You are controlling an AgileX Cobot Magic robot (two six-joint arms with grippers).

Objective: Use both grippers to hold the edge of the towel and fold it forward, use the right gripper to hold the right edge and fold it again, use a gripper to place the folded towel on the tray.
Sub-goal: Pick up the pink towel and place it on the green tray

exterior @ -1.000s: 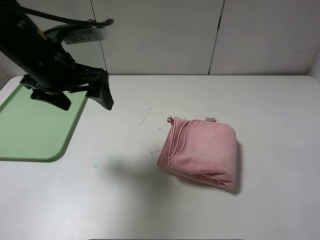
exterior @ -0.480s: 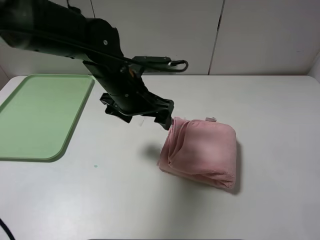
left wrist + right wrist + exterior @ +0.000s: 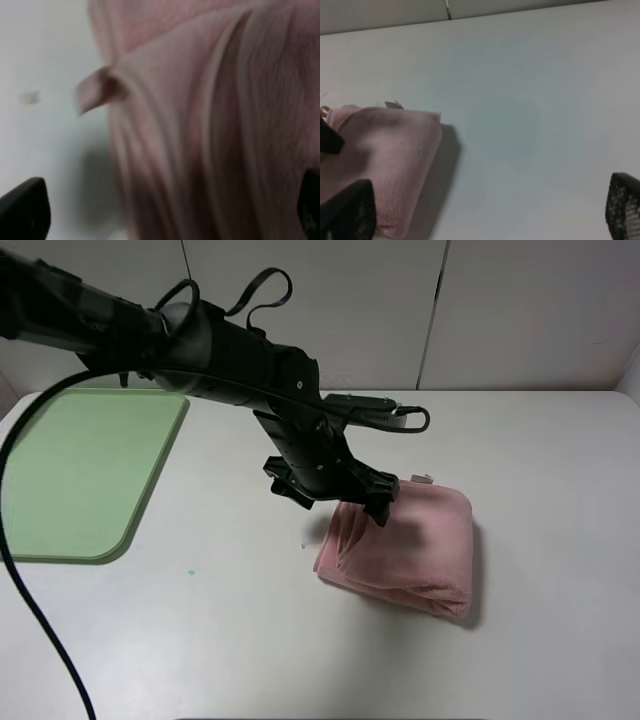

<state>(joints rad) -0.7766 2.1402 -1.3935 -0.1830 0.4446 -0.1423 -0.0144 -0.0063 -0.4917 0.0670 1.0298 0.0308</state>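
It isn't time to close yet: my fingers are above the layered hems with a shadow beneath, so they would miss now. My left gripper needs to move about 3 cm across, farther over the towel, and come down about 2 cm first, then close on the hems.
The pink towel (image 3: 425, 545) lies folded into a thick bundle right of the table's middle. My left gripper (image 3: 340, 498) has reached across and hangs open over the bundle's left edge, its jaws wide apart and still above the layered hems. The left wrist view is filled by the towel (image 3: 225, 125) and its small corner loop (image 3: 95, 90), with the left gripper (image 3: 167, 210) open above them. In the right wrist view my right gripper (image 3: 487, 210) is open and holds nothing, off to the right of the towel (image 3: 385, 160). The light green tray (image 3: 80, 480) lies at the far left.
A small tag (image 3: 421, 478) sticks out at the towel's far edge. The left arm (image 3: 200, 340) and its black cable (image 3: 30, 590) stretch over the table between tray and towel. White wall panels stand behind the table.
The left arm has swung right from above the tray to the towel's left edge, jaws open. The towel bundle has stayed in place.
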